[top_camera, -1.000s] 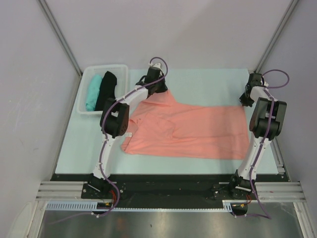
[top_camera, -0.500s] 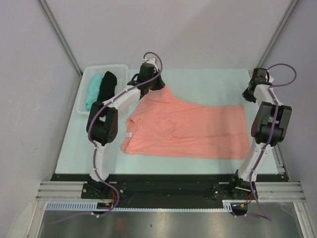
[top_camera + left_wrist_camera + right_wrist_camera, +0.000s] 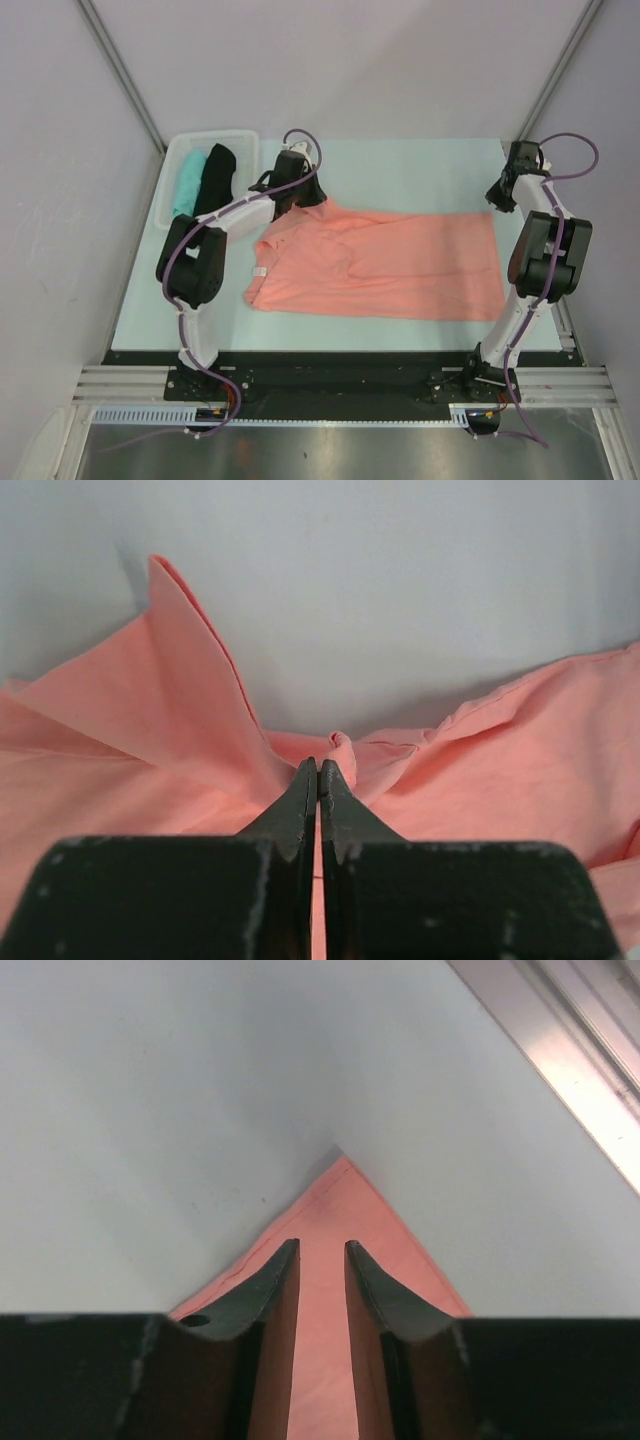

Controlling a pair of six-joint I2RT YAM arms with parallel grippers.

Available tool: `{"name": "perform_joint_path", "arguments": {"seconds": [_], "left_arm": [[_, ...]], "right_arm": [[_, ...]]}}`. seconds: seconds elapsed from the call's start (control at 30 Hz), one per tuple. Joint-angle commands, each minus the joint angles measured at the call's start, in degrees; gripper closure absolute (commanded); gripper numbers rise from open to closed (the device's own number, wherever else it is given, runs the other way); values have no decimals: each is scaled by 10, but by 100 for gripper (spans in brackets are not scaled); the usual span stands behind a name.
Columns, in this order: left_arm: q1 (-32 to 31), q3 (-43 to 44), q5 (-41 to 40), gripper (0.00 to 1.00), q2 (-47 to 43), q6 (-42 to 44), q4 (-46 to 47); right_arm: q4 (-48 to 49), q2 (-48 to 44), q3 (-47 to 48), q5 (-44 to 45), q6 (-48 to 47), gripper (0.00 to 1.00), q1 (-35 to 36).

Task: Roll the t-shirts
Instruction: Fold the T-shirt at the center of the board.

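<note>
My right gripper will next pinch the salmon-pink t-shirt [image 3: 385, 265] at its far corner [image 3: 488, 215], opposite the pinch of my left gripper, to fold the t-shirt's far edge over for rolling.
The salmon-pink t-shirt [image 3: 385, 265] lies spread across the middle of the table, neck end to the left. My left gripper [image 3: 298, 200] is at its far left corner, shut on a pinch of the cloth [image 3: 345, 750]. In the left wrist view the gripper [image 3: 318, 765] has its jaws together, and a fold stands up to the left. My right gripper [image 3: 502, 196] is low over the shirt's far right corner [image 3: 335, 1195]. In the right wrist view it [image 3: 321, 1245] is open a little, with flat cloth showing between the fingers. The teal t-shirt [image 3: 186, 185] and the black one [image 3: 213, 178] lie rolled in a bin.
A clear plastic bin [image 3: 240, 140] stands at the far left corner of the table, close to my left arm. A metal rail [image 3: 570, 1040] runs along the table's right edge beside my right gripper. Purple-grey walls enclose the back and sides.
My left gripper has moved left and nearer with the shirt corner in it. The raised fold has flattened and the far edge is straighter. My right gripper has risen.
</note>
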Motion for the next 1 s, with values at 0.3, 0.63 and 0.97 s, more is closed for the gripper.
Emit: {"name": "perform_joint_path", "arguments": {"seconds": [0.3, 0.63, 0.97], "left_arm": [[-25, -70, -12, 100, -46, -28, 39], [-25, -63, -11, 100, -39, -25, 37], [-25, -53, -12, 100, -32, -24, 31]], "right_arm": [[-30, 86, 103, -20, 70, 69, 2], [-51, 126, 111, -7, 65, 69, -1], [-38, 134, 90, -9, 59, 68, -8]]}}
